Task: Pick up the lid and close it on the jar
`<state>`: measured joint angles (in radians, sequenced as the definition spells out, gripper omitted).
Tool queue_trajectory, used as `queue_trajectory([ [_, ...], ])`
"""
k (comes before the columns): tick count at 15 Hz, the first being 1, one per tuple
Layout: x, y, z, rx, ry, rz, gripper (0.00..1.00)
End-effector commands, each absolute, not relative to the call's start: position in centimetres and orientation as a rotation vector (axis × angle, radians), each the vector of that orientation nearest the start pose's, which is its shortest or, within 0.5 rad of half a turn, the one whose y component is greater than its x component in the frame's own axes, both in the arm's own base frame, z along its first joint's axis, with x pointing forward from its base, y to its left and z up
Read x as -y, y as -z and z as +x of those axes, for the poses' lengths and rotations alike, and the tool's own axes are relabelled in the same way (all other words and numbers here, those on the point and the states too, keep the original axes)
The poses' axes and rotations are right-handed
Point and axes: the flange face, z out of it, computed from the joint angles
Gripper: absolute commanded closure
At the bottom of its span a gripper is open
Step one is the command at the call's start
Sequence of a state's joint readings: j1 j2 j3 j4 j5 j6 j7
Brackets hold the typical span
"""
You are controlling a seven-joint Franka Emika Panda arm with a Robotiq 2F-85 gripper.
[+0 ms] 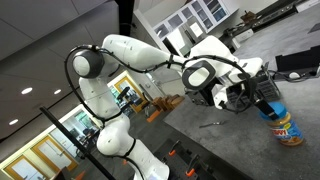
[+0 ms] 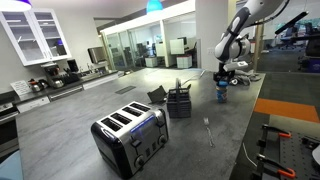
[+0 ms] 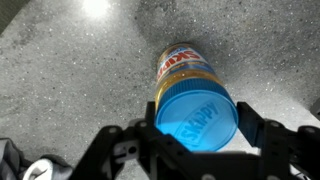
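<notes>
The blue lid's lower edge meets the jar's top, lined up over the label with my gripper's fingers alongside, so it is time to release the lid.
The jar, short with a mostly blue label and red and white marks, stands on the grey speckled counter. The blue lid sits over its mouth, seen from above in the wrist view. My gripper is directly above, and its two black fingers press against the lid's left and right sides. In both exterior views the gripper hangs straight over the jar, with the lid at its tips.
A black wire basket holding utensils stands mid-counter. A silver toaster is nearer the front. A loose utensil lies on the counter between them and the jar. An orange patch of floor shows past the counter's edge.
</notes>
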<state>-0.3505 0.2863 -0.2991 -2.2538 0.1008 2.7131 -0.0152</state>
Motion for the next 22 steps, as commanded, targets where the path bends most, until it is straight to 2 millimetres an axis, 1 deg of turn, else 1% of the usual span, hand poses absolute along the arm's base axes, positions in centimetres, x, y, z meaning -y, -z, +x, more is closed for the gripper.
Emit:
queue_trajectory([
  [1, 34.24, -25.89, 44.75, -1.11, 0.281, -3.016, 0.46],
  [7, 34.25, -26.35, 44.45, -1.105, 0.28, -3.013, 0.46],
  [17, 34.3, -26.16, 44.36, -1.099, 0.222, -3.026, 0.46],
  [18, 34.28, -26.16, 44.36, -1.1, 0.229, -3.023, 0.05],
  [20, 34.24, -26.23, 44.34, -1.099, 0.227, -3.022, 0.0],
  [22, 34.27, -26.36, 44.29, -1.1, 0.23, -3.021, 0.0],
])
